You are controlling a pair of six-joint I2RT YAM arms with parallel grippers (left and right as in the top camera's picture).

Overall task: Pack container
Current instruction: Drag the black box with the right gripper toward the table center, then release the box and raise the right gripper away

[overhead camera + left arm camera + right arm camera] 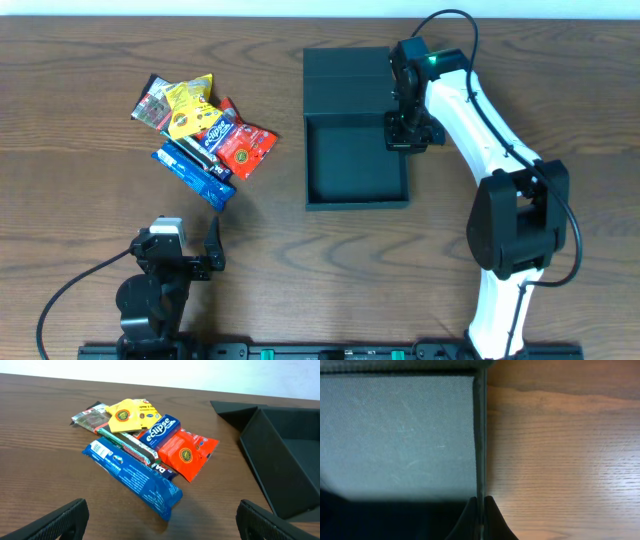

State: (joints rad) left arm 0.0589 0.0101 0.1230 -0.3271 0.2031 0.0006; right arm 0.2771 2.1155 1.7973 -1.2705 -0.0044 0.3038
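I should open my right gripper, because flat wood is below the container (pixel 355 160) and the container would end up on the tabletop with its open side up.
The container (pixel 355 160) is a dark teal-grey square box, open, its flat flap lid (pixel 345 80) lying behind it at mid table. My right gripper (pixel 405 133) is shut on the container's right wall; the right wrist view shows the thin wall (pixel 480 435) pinched between the two fingertips (pixel 481 510). A pile of snack packets (pixel 205 135) lies to the left: yellow (pixel 131 415), red (pixel 185 454), blue Eclipse (pixel 159 427) and a long blue bar (pixel 132 476). My left gripper (pixel 160 520) is open and empty, raised near the front edge, short of the pile.
The container's left wall (pixel 265 455) shows at the right of the left wrist view. Bare wooden table (pixel 90 190) surrounds the pile. The right arm (pixel 500 160) stretches along the table's right side.
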